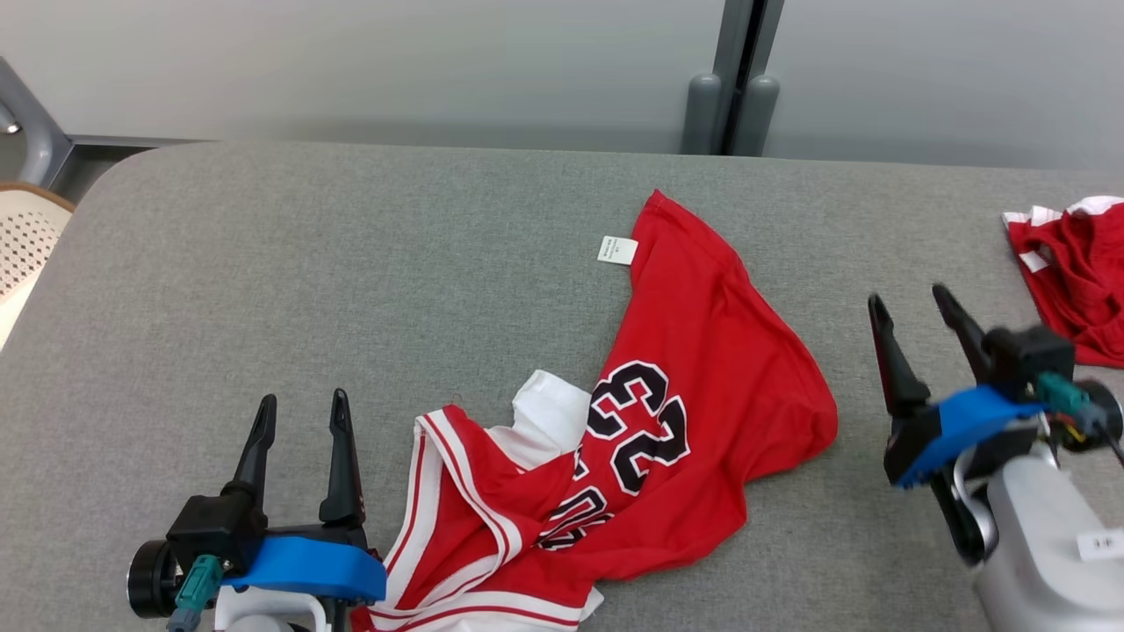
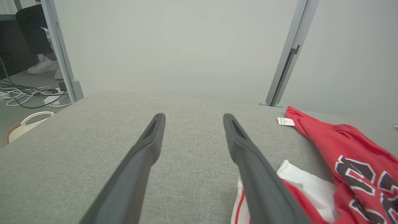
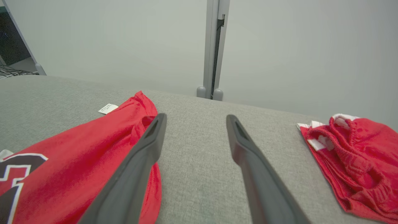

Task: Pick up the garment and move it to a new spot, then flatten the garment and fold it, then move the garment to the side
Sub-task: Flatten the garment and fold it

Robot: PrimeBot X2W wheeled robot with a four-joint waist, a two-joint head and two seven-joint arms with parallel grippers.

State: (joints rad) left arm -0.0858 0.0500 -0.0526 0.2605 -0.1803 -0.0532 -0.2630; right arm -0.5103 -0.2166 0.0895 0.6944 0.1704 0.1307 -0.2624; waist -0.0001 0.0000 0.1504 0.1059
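Note:
I will next pinch the jersey's plain red edge with my right gripper, because a fold stands up there while its numbered front lies slack.
The garment is a red jersey with white trim and black number 23, lying crumpled on the grey table, stretching from the centre toward the near edge. A white label sticks out at its far end. The garment shows right of my left fingers, and the garment lies left of my right fingers. My left gripper hovers open just left of the jersey's striped hem, holding nothing. My right gripper stands open and empty, to the right of the jersey.
A second red and white piece of clothing lies bunched at the table's right edge. A pale perforated basket stands off the left side. A grey post and wall run behind the table. Cables lie on the floor.

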